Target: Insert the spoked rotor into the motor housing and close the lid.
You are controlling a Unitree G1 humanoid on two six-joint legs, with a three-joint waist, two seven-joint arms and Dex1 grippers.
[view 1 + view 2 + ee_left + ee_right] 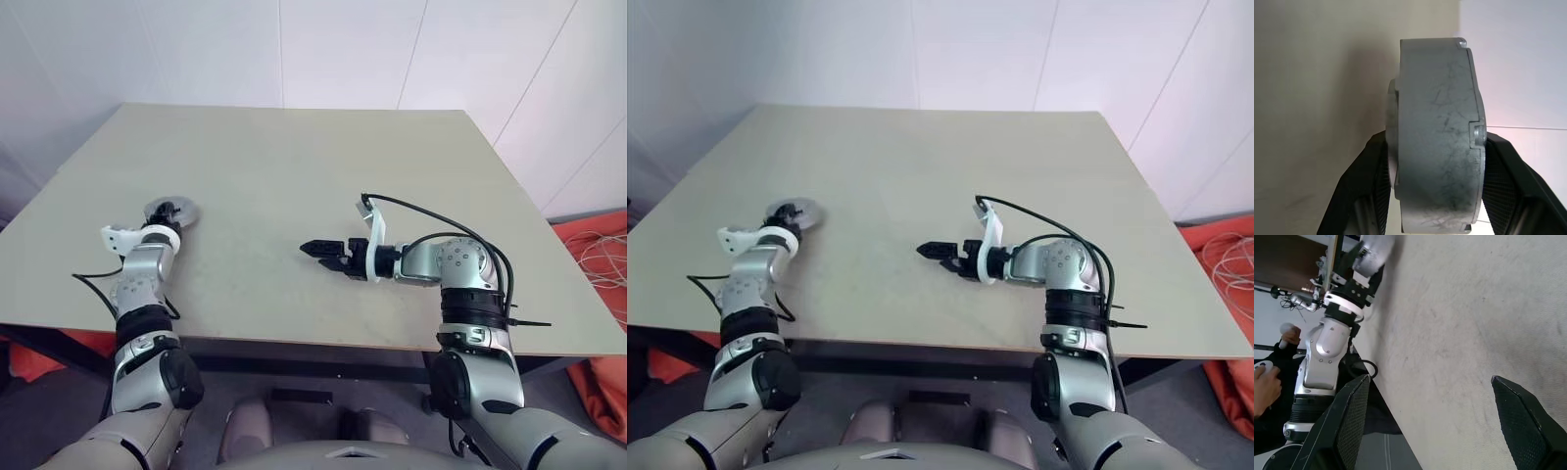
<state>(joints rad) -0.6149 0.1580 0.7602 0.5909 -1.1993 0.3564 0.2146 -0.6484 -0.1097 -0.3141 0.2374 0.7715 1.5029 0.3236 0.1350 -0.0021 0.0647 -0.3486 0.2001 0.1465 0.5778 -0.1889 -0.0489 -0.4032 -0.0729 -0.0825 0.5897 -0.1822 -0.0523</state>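
My left gripper opens next, since the motor housing's lower side point(1392, 122) is over the table, its shadow close beside.
My left gripper point(165, 217) is shut on the motor housing point(1437, 132), a squat round grey metal cup seen edge-on between the two black fingers point(1369, 191). The housing point(172, 211) sits low over the table's left side; I cannot tell whether it touches the top. Over the middle of the table my right gripper point(318, 249) is open, pointing left, and the gap between its fingers point(1352, 416) is bare. The spoked rotor and the lid are out of view.
The beige table point(294, 157) reaches back to a white wall. Orange cloth and pale cables point(598, 255) lie on the floor at the right. A person's hands with controllers point(1266, 377) show beyond the table's left edge.
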